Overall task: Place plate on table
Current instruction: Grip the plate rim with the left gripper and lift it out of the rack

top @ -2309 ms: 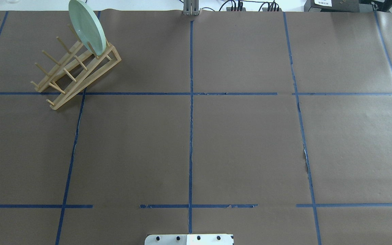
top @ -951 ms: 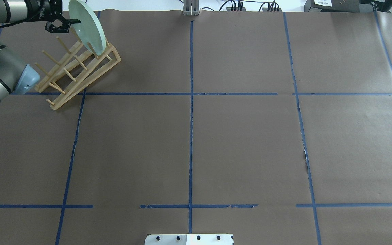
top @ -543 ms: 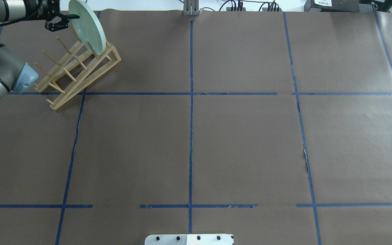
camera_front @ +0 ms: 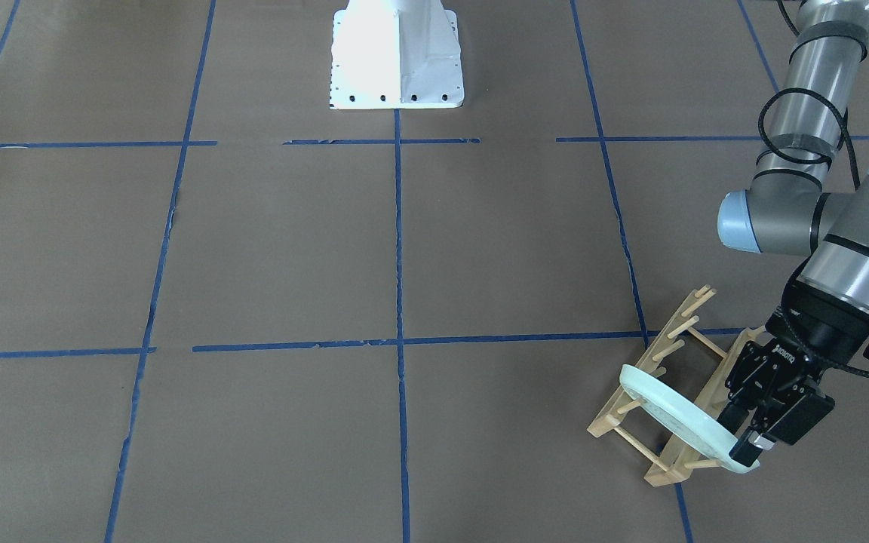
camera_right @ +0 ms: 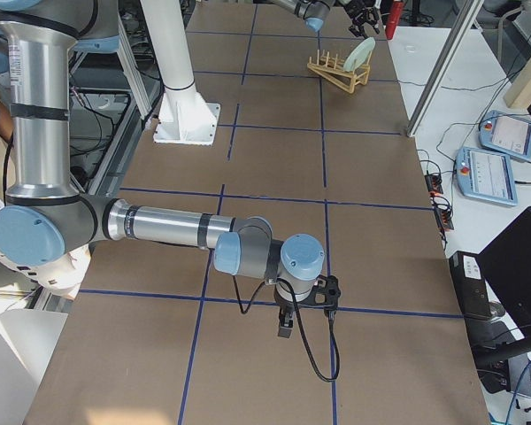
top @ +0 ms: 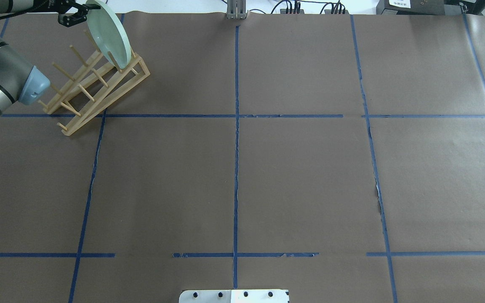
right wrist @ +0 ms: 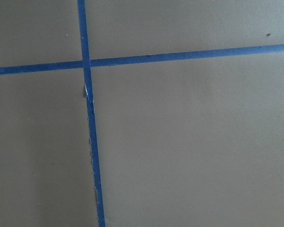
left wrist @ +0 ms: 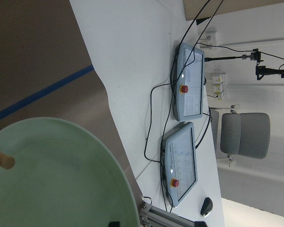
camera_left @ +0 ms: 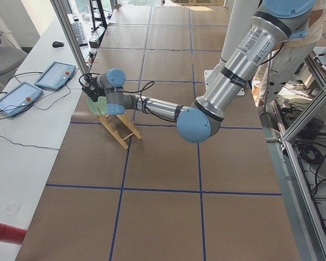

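Observation:
My left gripper is to pick up the plate next by its thin upper rim, because the plate's side (camera_front: 680, 418) is far too wide for the fingers, and then it should place the plate.
The pale mint-green plate (top: 110, 35) stands on edge in the far end of the wooden peg rack (top: 95, 84), at the far left of the brown paper table (top: 301, 176). My left gripper (top: 76, 12) is open at the plate's upper rim, one finger on each side of it. In the front-facing view the gripper (camera_front: 744, 449) straddles the rim of the plate (camera_front: 676, 415). The left wrist view shows the plate's face (left wrist: 52, 175) close up. My right gripper (camera_right: 285, 329) hangs high over bare table far from the rack; I cannot tell whether it is open or shut.
The white robot base (camera_front: 397, 56) stands at the near middle edge. Beyond the table's far edge, a white bench holds two teach pendants (left wrist: 187, 90) and cables. An aluminium post (camera_left: 70, 38) stands near the rack. My left arm's wrist joints hover beside the rack.
My left arm came in from the left and its gripper has moved up along the plate's rim toward the far edge. The plate and rack have not moved.

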`<control>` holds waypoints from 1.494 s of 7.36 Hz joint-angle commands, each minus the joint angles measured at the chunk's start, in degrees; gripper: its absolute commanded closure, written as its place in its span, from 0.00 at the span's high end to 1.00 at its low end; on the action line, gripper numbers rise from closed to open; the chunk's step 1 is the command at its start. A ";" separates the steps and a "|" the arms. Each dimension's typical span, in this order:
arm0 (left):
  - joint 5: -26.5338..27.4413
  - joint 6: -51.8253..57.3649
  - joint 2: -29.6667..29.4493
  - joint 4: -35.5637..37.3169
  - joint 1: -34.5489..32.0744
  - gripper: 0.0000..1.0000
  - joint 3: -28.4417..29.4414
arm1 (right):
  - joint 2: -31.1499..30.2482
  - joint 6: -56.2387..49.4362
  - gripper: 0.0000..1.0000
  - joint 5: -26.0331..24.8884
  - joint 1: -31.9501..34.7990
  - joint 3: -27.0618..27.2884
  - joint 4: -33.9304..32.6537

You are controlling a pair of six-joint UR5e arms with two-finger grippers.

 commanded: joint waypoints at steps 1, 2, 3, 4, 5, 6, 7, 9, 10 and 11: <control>0.00 0.01 -0.26 0.32 -0.04 0.54 -0.03 | 0.00 0.00 1.00 0.00 0.00 0.00 0.00; 0.00 0.01 -0.26 0.32 -0.04 0.44 -0.03 | 0.00 0.00 1.00 0.00 0.00 0.00 0.00; -0.09 0.18 -0.26 0.32 -0.04 0.20 -0.03 | 0.00 0.00 1.00 0.00 0.00 0.00 0.00; -0.09 0.45 -0.26 0.32 0.05 0.00 -0.11 | 0.00 0.00 1.00 0.00 0.00 -0.09 0.00; -0.17 0.62 -0.26 0.32 -0.04 0.00 -0.64 | 0.00 0.00 1.00 0.00 0.00 0.00 0.00; -0.35 0.62 -0.18 0.32 -0.39 0.00 -2.03 | 0.00 0.00 1.00 0.00 0.00 0.00 0.00; -1.57 0.28 -0.18 0.50 -1.44 0.00 -4.31 | 0.00 0.00 1.00 0.00 0.00 0.00 0.00; -9.02 0.27 -0.26 9.50 -5.65 0.00 -11.32 | 0.00 0.00 1.00 0.00 0.00 0.00 0.00; -9.75 1.14 -1.13 16.25 -5.23 0.00 -14.32 | 0.00 0.00 1.00 0.00 0.00 0.00 0.00; -12.54 3.33 -4.45 23.98 -4.62 0.00 -15.05 | 0.00 0.00 1.00 0.00 0.00 0.00 0.00</control>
